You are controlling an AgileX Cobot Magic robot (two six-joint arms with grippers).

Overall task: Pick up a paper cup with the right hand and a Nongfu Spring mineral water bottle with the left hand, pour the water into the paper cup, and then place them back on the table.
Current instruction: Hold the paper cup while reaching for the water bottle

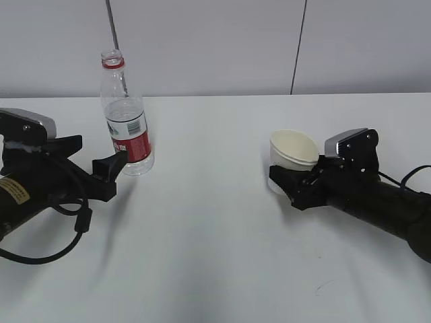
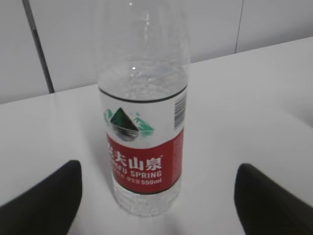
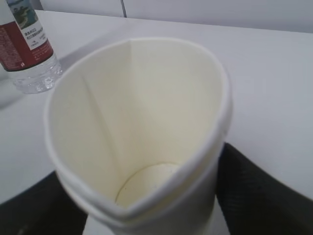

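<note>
Next, my left gripper grabs the bottle around its red label (image 1: 133, 146), since the bottle stands tall with its water (image 1: 125, 110) low in the wide body.
The Nongfu Spring bottle (image 1: 125, 114) stands upright on the white table (image 1: 215, 229), with no cap showing above its red neck ring. It is partly filled with water. My left gripper (image 1: 101, 156) is open at the bottle's lower part. In the left wrist view the bottle (image 2: 143, 122) stands between the wide-apart fingertips of the left gripper (image 2: 156, 198), with gaps on both sides. My right gripper (image 1: 293, 172) holds the paper cup (image 1: 293, 149), which tilts right with its rim squeezed to a teardrop. The right wrist view looks into the empty cup (image 3: 137, 112) held in my right gripper (image 3: 146, 200).
A plain grey wall with two dark vertical seams stands behind the table. A cable loop (image 1: 47, 252) hangs from the left arm near the front left. A faint scuff (image 1: 323, 286) marks the table at the front right. The bottle also shows in the right wrist view (image 3: 27, 46).
</note>
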